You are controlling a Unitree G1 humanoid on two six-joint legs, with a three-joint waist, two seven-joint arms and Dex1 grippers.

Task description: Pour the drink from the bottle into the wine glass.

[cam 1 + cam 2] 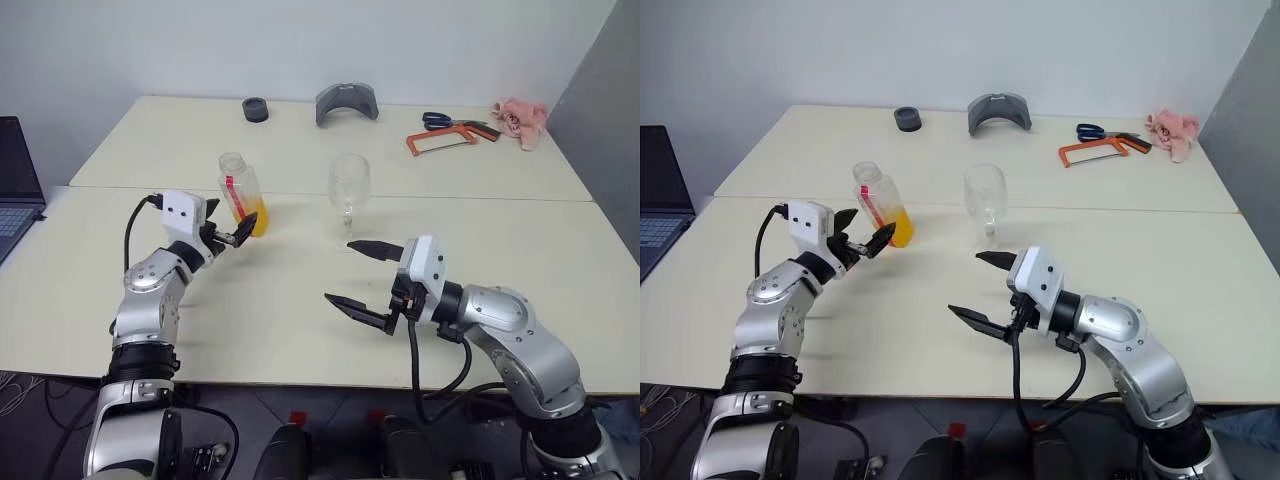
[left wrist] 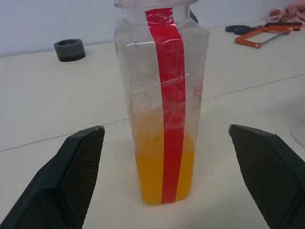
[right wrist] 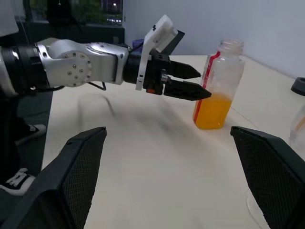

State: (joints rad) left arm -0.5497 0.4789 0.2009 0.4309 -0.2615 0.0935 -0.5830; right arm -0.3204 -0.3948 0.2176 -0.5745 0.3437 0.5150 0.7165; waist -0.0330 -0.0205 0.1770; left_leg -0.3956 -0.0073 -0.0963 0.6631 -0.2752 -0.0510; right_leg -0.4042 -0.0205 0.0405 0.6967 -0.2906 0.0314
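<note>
My fingers stop short of the bottle's near side in the left wrist view and would miss. I should move my left gripper toward the bottle before I close on it.
The bottle [image 1: 243, 193] stands upright on the table with no cap on its neck; a red strip runs down its side and the orange drink [image 1: 256, 219] fills its lower third. My left gripper [image 1: 232, 225] is open and level just in front of it. In the left wrist view the bottle [image 2: 162, 109] sits between the two fingers [image 2: 76, 171], with a gap on each side. The empty wine glass [image 1: 349, 185] stands upright to the right of the bottle. My right gripper [image 1: 340, 270] hangs open over the table in front of the glass, pointing left and holding nothing.
A laptop [image 1: 15, 185] lies at the far left. Along the back of the table are a black ring [image 1: 255, 109], a grey curved piece [image 1: 346, 103], scissors [image 1: 438, 120], an orange saw [image 1: 450, 139] and a pink cloth [image 1: 520, 118]. A seam [image 1: 480, 199] crosses the table behind the glass.
</note>
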